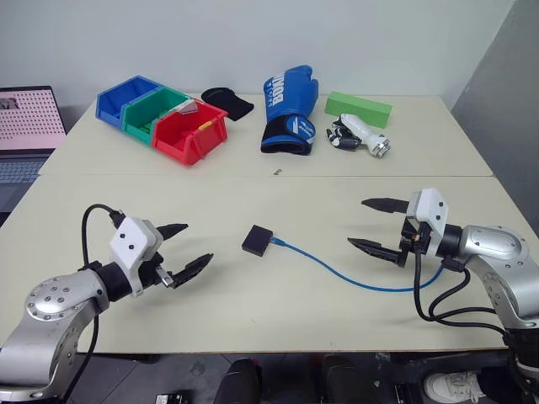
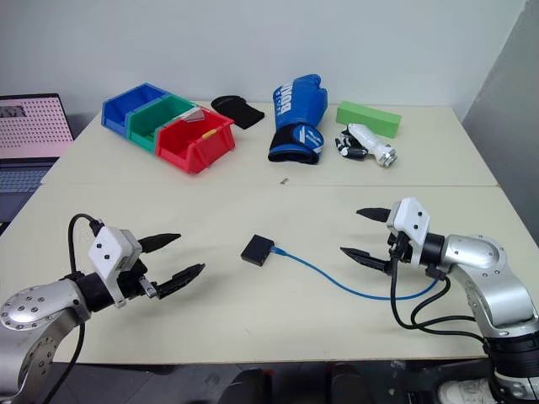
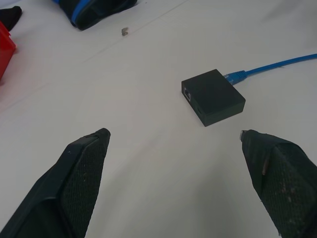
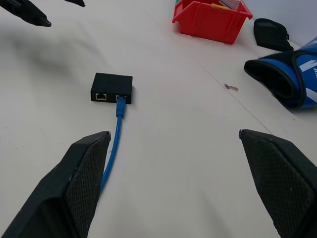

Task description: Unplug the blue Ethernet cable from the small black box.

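Observation:
My right gripper grabs the blue Ethernet cable by its plug next, to unplug the cable from the small black box.
The small black box lies flat near the middle of the cream table. The blue Ethernet cable is plugged into its right side and curves off to the right, under my right arm. In the right wrist view the plug sits in one port of the box, with a second port free beside it. My left gripper hovers open to the left of the box, a hand's width away. My right gripper hovers open to the right, above the cable. Neither holds anything.
At the back stand blue, green and red bins, a black pad, a blue boxing glove, a green block and a white tool. A laptop sits off the table's left edge. A seam runs across the table.

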`<state>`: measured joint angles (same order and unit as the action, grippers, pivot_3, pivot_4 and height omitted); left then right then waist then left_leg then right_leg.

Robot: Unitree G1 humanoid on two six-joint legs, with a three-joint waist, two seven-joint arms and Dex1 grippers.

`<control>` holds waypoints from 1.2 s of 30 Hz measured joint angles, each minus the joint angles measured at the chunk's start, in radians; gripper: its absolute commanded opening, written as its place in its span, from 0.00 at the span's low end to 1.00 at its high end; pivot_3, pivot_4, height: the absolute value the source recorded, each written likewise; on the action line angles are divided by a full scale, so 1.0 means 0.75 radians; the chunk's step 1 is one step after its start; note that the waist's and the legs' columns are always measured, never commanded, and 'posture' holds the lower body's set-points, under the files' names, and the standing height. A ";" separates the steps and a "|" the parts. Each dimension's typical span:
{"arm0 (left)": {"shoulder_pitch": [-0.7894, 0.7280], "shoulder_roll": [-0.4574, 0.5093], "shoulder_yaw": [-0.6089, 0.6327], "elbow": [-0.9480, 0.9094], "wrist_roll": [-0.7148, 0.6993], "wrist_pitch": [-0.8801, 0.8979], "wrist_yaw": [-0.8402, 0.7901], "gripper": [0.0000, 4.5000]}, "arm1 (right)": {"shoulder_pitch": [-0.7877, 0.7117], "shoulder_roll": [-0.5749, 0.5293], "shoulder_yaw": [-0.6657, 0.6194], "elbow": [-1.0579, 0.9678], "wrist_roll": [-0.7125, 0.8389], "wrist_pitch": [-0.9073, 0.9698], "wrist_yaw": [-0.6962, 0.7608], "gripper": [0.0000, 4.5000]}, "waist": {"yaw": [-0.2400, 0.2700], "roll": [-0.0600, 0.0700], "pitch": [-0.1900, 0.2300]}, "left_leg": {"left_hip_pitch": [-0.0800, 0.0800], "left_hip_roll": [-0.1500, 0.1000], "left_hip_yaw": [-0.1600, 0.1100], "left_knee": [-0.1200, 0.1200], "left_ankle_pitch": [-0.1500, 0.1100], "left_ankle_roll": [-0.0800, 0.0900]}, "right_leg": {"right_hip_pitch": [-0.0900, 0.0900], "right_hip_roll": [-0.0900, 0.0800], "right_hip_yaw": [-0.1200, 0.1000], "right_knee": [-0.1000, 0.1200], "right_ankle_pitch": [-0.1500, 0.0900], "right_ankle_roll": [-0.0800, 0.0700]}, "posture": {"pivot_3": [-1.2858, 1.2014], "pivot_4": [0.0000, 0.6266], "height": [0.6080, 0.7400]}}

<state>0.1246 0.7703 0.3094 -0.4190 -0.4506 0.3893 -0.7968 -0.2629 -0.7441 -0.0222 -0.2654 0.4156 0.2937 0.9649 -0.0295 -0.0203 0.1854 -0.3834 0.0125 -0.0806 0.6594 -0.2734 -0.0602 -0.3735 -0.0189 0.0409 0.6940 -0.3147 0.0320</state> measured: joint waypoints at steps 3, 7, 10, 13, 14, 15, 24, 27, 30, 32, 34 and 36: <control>0.007 -0.007 0.000 -0.003 -0.003 -0.011 -0.003 1.00 | 0.000 0.000 0.000 0.000 -0.001 -0.001 0.002 0.97 | 0.000 0.000 0.000 | 0.000 0.000 0.000 0.000 0.000 0.000 | 0.000 0.000 0.000 0.000 0.000 0.000 | 0.52 0.24 1.00; 0.032 -0.014 0.000 -0.005 0.009 -0.020 0.000 1.00 | 0.000 0.000 0.000 0.000 -0.002 -0.005 0.009 0.97 | 0.000 0.000 0.000 | 0.000 0.000 0.000 0.000 0.000 0.000 | 0.000 0.000 0.000 0.000 0.000 0.000 | 0.52 0.24 1.00; 0.038 -0.011 0.000 -0.006 0.020 -0.009 -0.001 1.00 | 0.001 0.000 0.000 0.000 -0.003 -0.005 0.014 0.97 | 0.000 0.000 0.000 | 0.000 0.000 0.000 0.000 0.000 0.000 | 0.000 0.000 0.000 0.000 0.000 0.000 | 0.52 0.24 1.00; 0.044 -0.011 0.000 -0.020 0.019 -0.006 -0.003 1.00 | 0.001 0.000 0.001 0.000 -0.004 -0.005 0.015 0.97 | 0.000 0.000 0.000 | 0.000 0.000 0.000 0.000 0.000 0.000 | 0.000 0.000 0.000 0.000 0.000 0.000 | 0.52 0.24 1.00; 0.046 -0.011 0.000 -0.027 0.017 -0.004 -0.002 1.00 | 0.001 0.000 0.001 0.000 -0.005 -0.005 0.015 0.97 | 0.000 0.000 0.000 | 0.000 0.000 0.000 0.000 0.000 0.000 | 0.000 0.000 0.000 0.000 0.000 0.000 | 0.52 0.24 1.00; 0.047 -0.011 0.000 -0.032 0.016 0.000 -0.002 1.00 | 0.001 0.000 0.001 0.000 -0.006 -0.005 0.015 0.97 | 0.000 0.000 0.000 | 0.000 0.000 0.000 0.000 0.000 0.000 | 0.000 0.000 0.000 0.000 0.000 0.000 | 0.52 0.24 1.00; 0.046 -0.011 0.000 -0.112 -0.123 0.143 -0.038 1.00 | -0.006 0.082 0.088 -0.007 -0.022 0.036 -0.019 0.97 | 0.000 0.000 0.000 | 0.000 0.000 0.000 0.000 0.000 0.000 | 0.000 0.000 0.000 0.000 0.000 0.000 | 0.52 0.24 1.00; 0.045 -0.010 0.002 -0.097 -0.150 0.139 -0.090 1.00 | -0.037 0.144 0.160 -0.003 -0.059 0.072 -0.062 0.97 | 0.000 0.000 0.000 | 0.000 0.000 0.000 0.000 0.000 0.000 | -0.001 0.000 0.000 0.000 0.000 0.000 | 0.52 0.24 1.00; 0.055 0.040 0.002 -0.067 -0.153 0.102 -0.186 1.00 | -0.088 0.256 0.269 0.056 -0.140 0.075 -0.120 0.97 | -0.005 0.000 0.000 | 0.000 0.000 0.000 0.000 0.000 0.000 | -0.001 0.000 -0.001 0.000 0.000 0.000 | 0.52 0.24 1.00; 0.068 0.063 0.009 -0.061 -0.167 0.091 -0.240 1.00 | -0.098 0.308 0.336 0.103 -0.187 0.074 -0.139 0.97 | -0.004 0.002 0.001 | 0.000 0.001 0.000 -0.002 0.000 0.000 | -0.002 0.000 0.000 0.001 -0.001 -0.002 | 0.52 0.24 1.00; 0.079 0.084 0.013 -0.051 -0.187 0.091 -0.287 1.00 | -0.119 0.343 0.394 0.153 -0.236 0.057 -0.149 0.97 | -0.004 0.002 0.001 | 0.000 0.000 0.000 -0.002 0.000 0.000 | -0.002 0.000 -0.001 0.000 -0.001 -0.002 | 0.52 0.24 1.00; 0.080 0.104 0.015 -0.041 -0.191 0.091 -0.320 1.00 | -0.150 0.379 0.440 0.203 -0.287 0.033 -0.156 0.97 | -0.004 0.002 0.002 | 0.000 0.000 0.000 -0.002 0.000 0.000 | -0.002 0.000 -0.001 0.000 -0.001 -0.002 | 0.52 0.24 1.00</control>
<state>0.1842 0.8485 0.3205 -0.4499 -0.5937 0.4575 -1.0369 -0.3753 -0.4601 0.3081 -0.1135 0.2004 0.3184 0.8479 -0.0325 -0.0186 0.1865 -0.3834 0.0125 -0.0806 0.6581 -0.2733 -0.0603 -0.3751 -0.0185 0.0403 0.6943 -0.3153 0.0308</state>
